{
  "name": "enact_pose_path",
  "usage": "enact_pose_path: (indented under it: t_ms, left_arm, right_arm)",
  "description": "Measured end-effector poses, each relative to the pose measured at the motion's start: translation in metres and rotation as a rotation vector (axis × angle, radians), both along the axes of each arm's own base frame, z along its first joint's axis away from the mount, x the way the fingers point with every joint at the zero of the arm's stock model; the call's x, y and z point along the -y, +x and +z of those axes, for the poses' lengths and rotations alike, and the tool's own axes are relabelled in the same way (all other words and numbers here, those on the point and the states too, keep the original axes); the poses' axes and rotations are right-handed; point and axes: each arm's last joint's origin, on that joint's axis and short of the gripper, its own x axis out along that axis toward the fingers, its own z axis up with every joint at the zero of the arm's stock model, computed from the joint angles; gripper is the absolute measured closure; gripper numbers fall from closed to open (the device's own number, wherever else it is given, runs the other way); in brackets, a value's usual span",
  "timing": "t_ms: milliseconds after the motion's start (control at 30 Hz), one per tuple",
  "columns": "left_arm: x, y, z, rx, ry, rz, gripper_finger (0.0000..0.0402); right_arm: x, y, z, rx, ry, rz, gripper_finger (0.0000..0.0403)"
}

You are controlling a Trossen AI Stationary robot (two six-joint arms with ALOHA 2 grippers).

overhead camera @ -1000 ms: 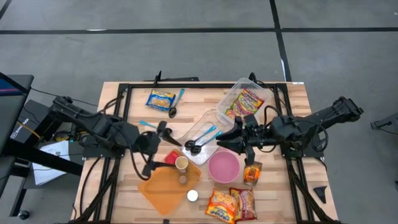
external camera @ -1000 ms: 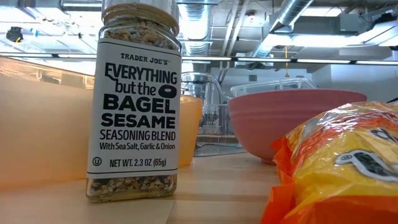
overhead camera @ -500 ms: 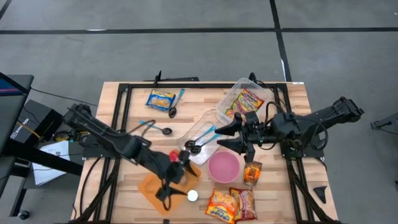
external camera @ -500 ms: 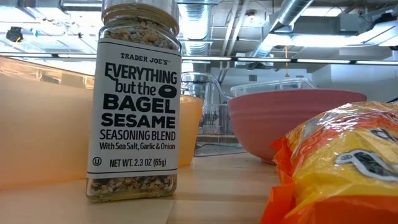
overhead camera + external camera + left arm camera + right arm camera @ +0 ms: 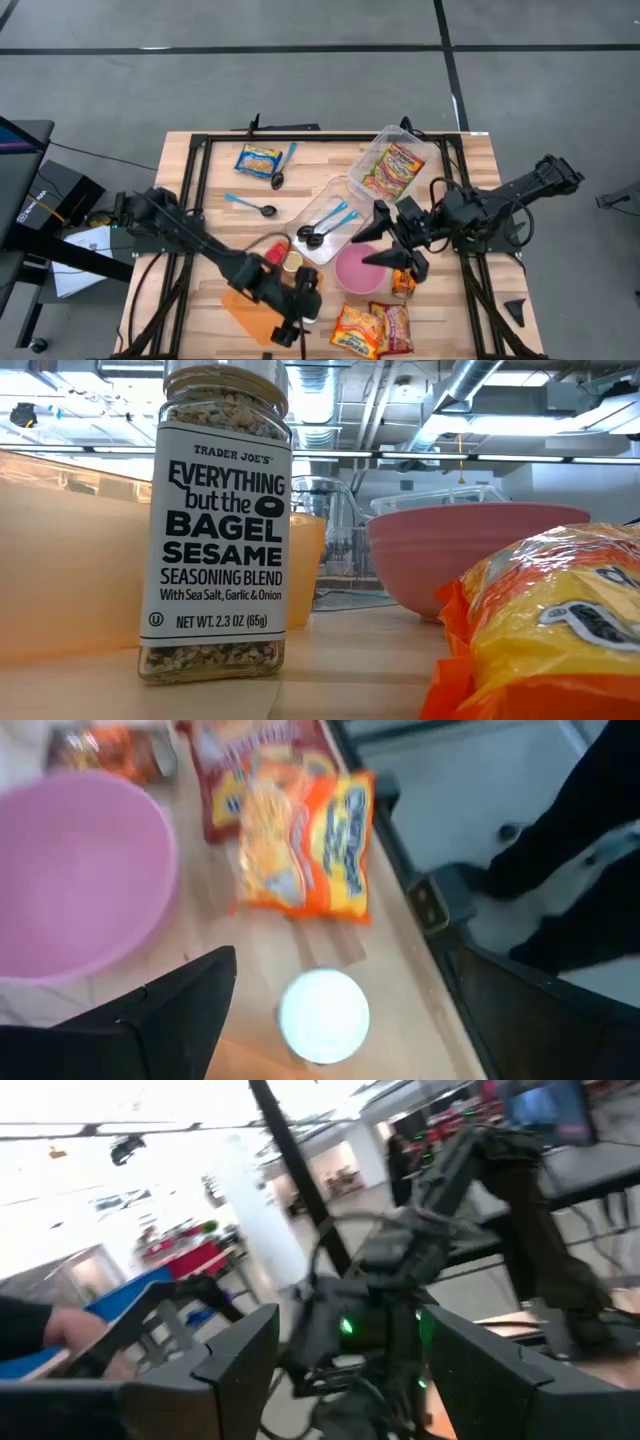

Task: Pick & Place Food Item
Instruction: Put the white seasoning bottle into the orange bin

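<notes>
My left gripper is going to grab the seasoning jar by its white lid [image 5: 309,320] next. Then it will put the jar in the orange bin [image 5: 250,314].
A seasoning jar [image 5: 215,530] with a white lid [image 5: 323,1016] stands upright on the table near its front edge. My left gripper [image 5: 340,970] is open above it, one finger on either side of the lid, touching nothing; in the high view it [image 5: 293,312] is at the front centre. Two noodle packets [image 5: 300,830] lie just right of the jar, flat on the table. My right gripper [image 5: 385,245] is open and empty over the right rim of the pink bowl [image 5: 358,268]. Its wrist view [image 5: 348,1320] looks level across to the other arm.
An orange board [image 5: 250,305] and an orange cup [image 5: 305,560] are left of the jar. A small orange pack [image 5: 404,282] lies right of the bowl. Clear containers [image 5: 395,165] hold a packet and spoons farther back. A yellow packet [image 5: 258,159] lies at the far left.
My left arm has swung from the table's middle toward the near edge and to the right, passing over the orange board and stopping above the seasoning jar. My right gripper has gone a little toward the near edge, over the pink bowl's rim. The jar has stayed in place.
</notes>
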Motion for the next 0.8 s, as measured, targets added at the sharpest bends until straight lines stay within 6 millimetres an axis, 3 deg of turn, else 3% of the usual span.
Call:
enact_pose_path:
  t_ms: [167, 300, 800]
  left_arm:
    - [0.016, 0.006, -0.034, -0.046, 0.075, 0.078, 0.0031]
    - [0.017, 0.011, -0.051, -0.033, 0.168, 0.142, 0.0031]
    - [0.016, 0.011, -0.062, -0.123, 0.124, 0.173, 0.0045]
  right_arm:
    - [-0.008, -0.004, 0.000, 0.001, 0.000, 0.047, 0.0163]
    - [-0.015, -0.007, 0.000, 0.002, -0.009, 0.078, 0.0163]
    - [-0.029, -0.015, -0.004, -0.033, -0.044, 0.128, 0.0163]
